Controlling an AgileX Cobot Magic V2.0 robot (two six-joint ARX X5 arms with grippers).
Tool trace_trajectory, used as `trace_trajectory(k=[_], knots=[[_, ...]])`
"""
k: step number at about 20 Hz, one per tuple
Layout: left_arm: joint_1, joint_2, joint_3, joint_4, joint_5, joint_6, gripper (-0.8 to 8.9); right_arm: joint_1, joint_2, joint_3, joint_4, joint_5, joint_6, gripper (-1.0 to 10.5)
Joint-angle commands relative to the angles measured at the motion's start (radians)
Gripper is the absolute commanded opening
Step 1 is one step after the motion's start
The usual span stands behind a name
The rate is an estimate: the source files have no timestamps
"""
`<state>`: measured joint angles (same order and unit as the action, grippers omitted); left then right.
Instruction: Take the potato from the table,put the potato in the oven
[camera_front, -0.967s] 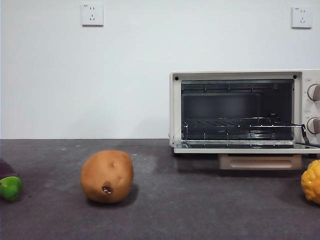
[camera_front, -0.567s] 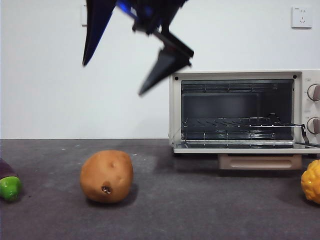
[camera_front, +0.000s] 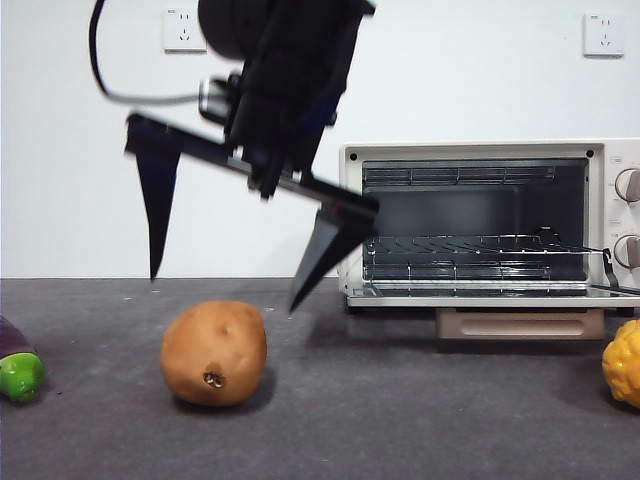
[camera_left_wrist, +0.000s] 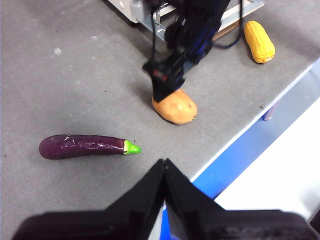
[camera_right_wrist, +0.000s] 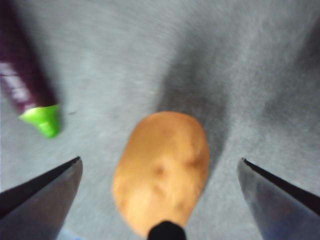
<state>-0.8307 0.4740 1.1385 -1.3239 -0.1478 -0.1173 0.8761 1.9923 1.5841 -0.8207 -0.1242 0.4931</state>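
My right gripper grabs the orange-brown potato around its plump middle (camera_front: 214, 350) next, to put the potato in the oven (camera_front: 490, 225).
The orange-brown potato (camera_front: 214, 352) lies on the dark grey table (camera_front: 400, 410), left of the oven (camera_front: 490, 225), whose door hangs open over a wire rack. My right gripper (camera_front: 222, 290) hangs open just above the potato, one jaw on each side and neither touching it. In the right wrist view the potato (camera_right_wrist: 162, 170) sits between the wide-spread jaws of the right gripper (camera_right_wrist: 160, 167). My left gripper (camera_left_wrist: 164, 167) is shut and held high over the table's edge; from there the potato (camera_left_wrist: 176, 107) shows under the right arm (camera_left_wrist: 187, 45).
A purple eggplant with a green tip (camera_front: 17, 365) lies at the far left, also seen as eggplant (camera_left_wrist: 87, 146) and eggplant (camera_right_wrist: 27, 85). A bumpy yellow object (camera_front: 624, 362) lies right of the oven door. The table's edge (camera_left_wrist: 240, 137) drops off near the potato.
The right arm has come down from the top of the front view; its open jaws now hang just above the potato. The potato has not moved.
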Motion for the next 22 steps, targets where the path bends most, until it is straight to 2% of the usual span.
trace_trajectory(k=[1,7,8,11,13,14,16,19,22], knots=[[0.000,-0.003,-0.004,0.004,-0.002,-0.011,-0.06,0.018,0.038,-0.001,0.005,0.017,0.039,6.3],[0.000,-0.003,-0.004,0.004,-0.002,-0.010,-0.05,0.050,0.093,-0.001,0.001,0.027,0.046,6.2],[0.000,-0.003,-0.004,0.004,-0.002,-0.010,-0.05,0.055,0.100,-0.001,0.001,0.028,0.046,5.9],[0.000,-0.003,-0.004,0.004,-0.002,-0.010,-0.05,0.062,0.105,-0.001,0.006,0.040,0.046,4.0],[0.000,-0.003,-0.004,0.004,-0.002,-0.010,-0.05,0.066,0.105,-0.001,0.006,0.051,0.046,1.4],[0.000,-0.003,-0.004,0.004,-0.002,-0.010,-0.05,0.066,0.105,-0.001,0.004,0.058,0.046,0.5],[0.000,-0.003,-0.004,0.004,-0.002,-0.010,-0.05,0.067,0.105,-0.001,-0.006,0.085,0.047,0.5],[0.000,-0.003,-0.004,0.004,-0.002,-0.010,-0.05,0.067,0.101,0.010,-0.026,0.074,0.046,0.6],[0.000,-0.003,-0.004,0.004,-0.002,-0.007,-0.05,0.058,0.082,0.117,-0.187,0.047,0.015,0.6]])
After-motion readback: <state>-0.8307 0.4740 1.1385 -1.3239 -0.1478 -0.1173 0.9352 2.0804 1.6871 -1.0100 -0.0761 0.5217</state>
